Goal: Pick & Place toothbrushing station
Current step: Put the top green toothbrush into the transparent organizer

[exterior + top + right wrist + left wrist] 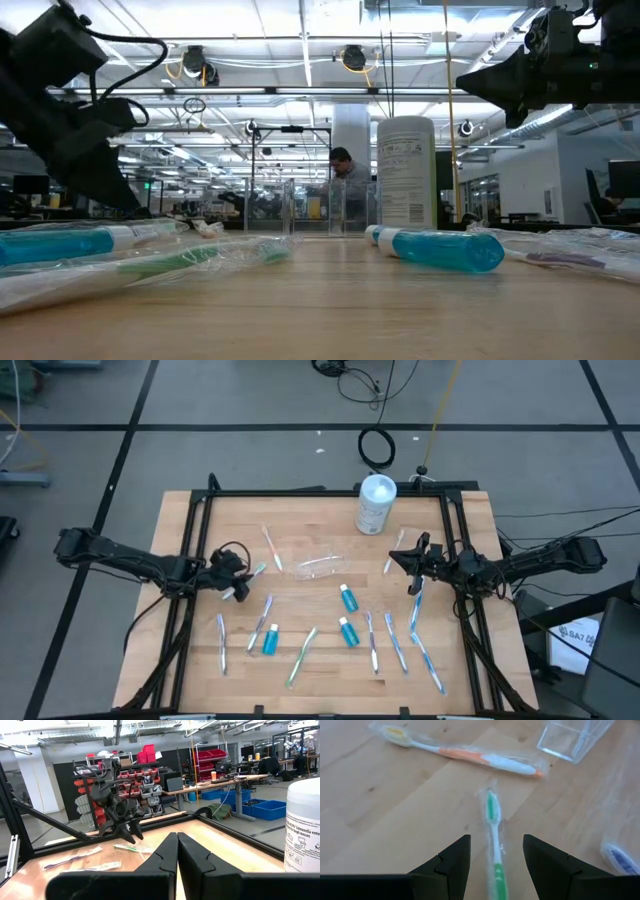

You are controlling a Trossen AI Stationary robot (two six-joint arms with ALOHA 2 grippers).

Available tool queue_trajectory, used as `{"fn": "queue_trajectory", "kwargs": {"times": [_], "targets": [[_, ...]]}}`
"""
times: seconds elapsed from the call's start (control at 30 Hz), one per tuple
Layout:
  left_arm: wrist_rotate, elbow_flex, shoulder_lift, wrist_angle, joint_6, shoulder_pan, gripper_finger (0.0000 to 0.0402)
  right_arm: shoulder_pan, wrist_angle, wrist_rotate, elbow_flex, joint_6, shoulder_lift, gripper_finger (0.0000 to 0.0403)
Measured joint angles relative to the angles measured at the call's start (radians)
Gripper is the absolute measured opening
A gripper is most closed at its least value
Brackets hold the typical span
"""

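Note:
Next, my left gripper needs to grab the green toothbrush by its white neck to stand it in the clear cup.
A green toothbrush (492,820) in a clear wrapper lies flat on the wooden table, left of centre; it also shows in the high view (256,570). My left gripper (496,842) is low over it and open, one finger on each side of its handle; I see no touch. An orange toothbrush (470,756) and a clear plastic cup (575,737) lie just beyond. My right gripper (400,562) hangs above the table's right side, shut and empty; its wrist view shows the shut fingers (177,850).
A white wipes canister (376,503) stands at the far middle. Small bottles of blue liquid (348,598) and several wrapped toothbrushes (395,640) lie over the near half. A black frame (320,491) runs round the table.

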Motion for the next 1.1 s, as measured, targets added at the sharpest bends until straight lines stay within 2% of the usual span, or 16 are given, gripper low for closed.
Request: {"fn": "queue_trajectory", "kwargs": {"times": [0.17, 0.5, 0.87, 1.1], "targets": [[0.023, -0.051, 0.0, 0.093, 0.027, 0.0, 0.0189, 0.0, 0.0, 0.0, 0.0, 0.0, 0.0, 0.0004], [0.033, -0.067, 0.006, 0.098, 0.029, 0.0, 0.0189, 0.0, 0.0, 0.0, 0.0, 0.0, 0.0, 0.0004], [0.03, -0.066, 0.195, 0.211, 0.012, 0.0, 0.0188, 0.0, 0.0, 0.0, 0.0, 0.0, 0.0, 0.0004], [0.031, -0.065, 0.262, 0.236, 0.029, -0.001, 0.0188, 0.0, 0.0, 0.0, 0.0, 0.0, 0.0, 0.0004]]}}
